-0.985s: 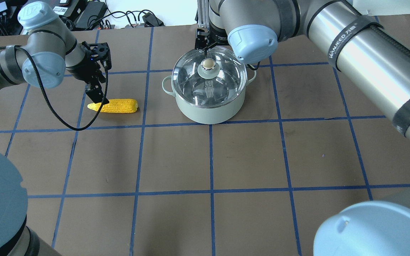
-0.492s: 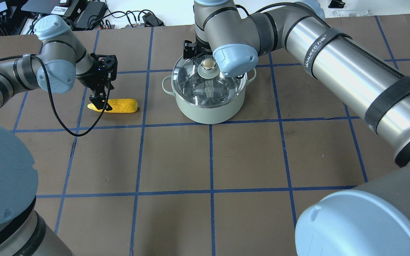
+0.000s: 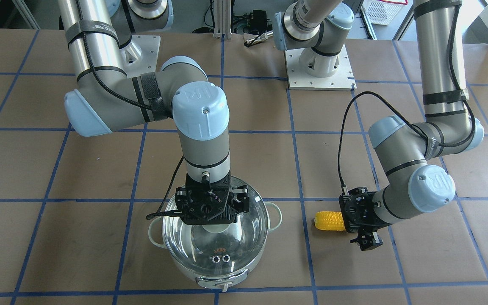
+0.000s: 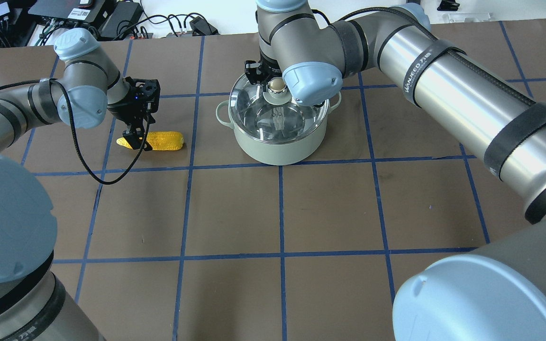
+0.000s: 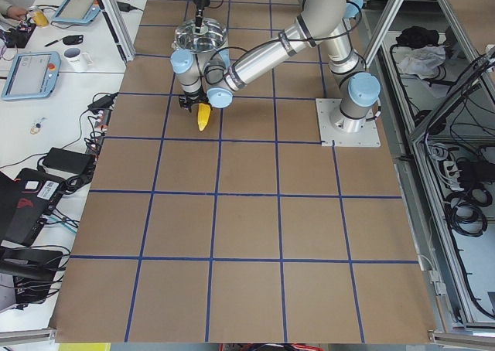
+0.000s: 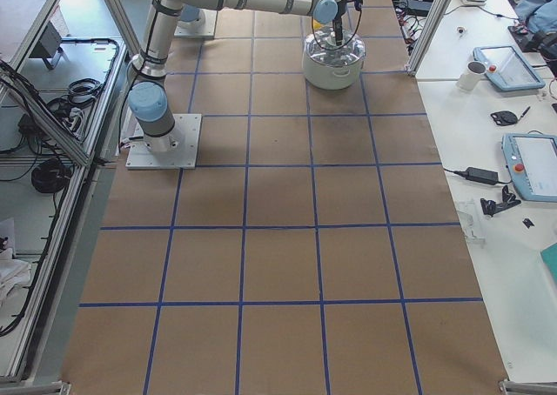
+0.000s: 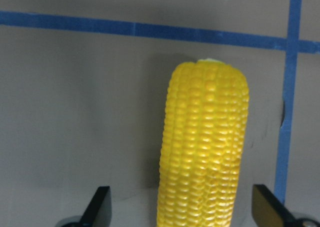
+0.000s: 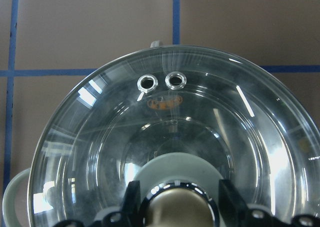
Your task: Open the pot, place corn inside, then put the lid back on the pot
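Observation:
Next, the left gripper takes hold of the yellow corn by its middle (image 7: 195,218), which keeps both ends balanced.
The pale green pot (image 4: 277,144) stands at the table's far middle with the glass lid (image 4: 254,106) on it. My right gripper (image 4: 273,81) is straight above the lid, open, with a finger (image 8: 132,197) close on each side of the cream knob (image 8: 180,207). The two vent holes (image 8: 147,81) face away from the robot. The yellow corn (image 4: 164,140) lies flat to the left of the pot. My left gripper (image 4: 138,142) is low over the corn's pointed end, open, with the fingers straddling the corn (image 7: 205,137).
Blue tape lines grid the brown table (image 4: 235,213). Cables and electronics (image 4: 112,19) lie along the far edge. The arms' base plates (image 3: 320,67) are bolted at the robot's side. A side bench with tablets and a mug (image 5: 77,57) stands beyond the far edge.
My right gripper has swung in over the lid and come down around the knob. My left gripper has moved right and down over the corn's pointed end.

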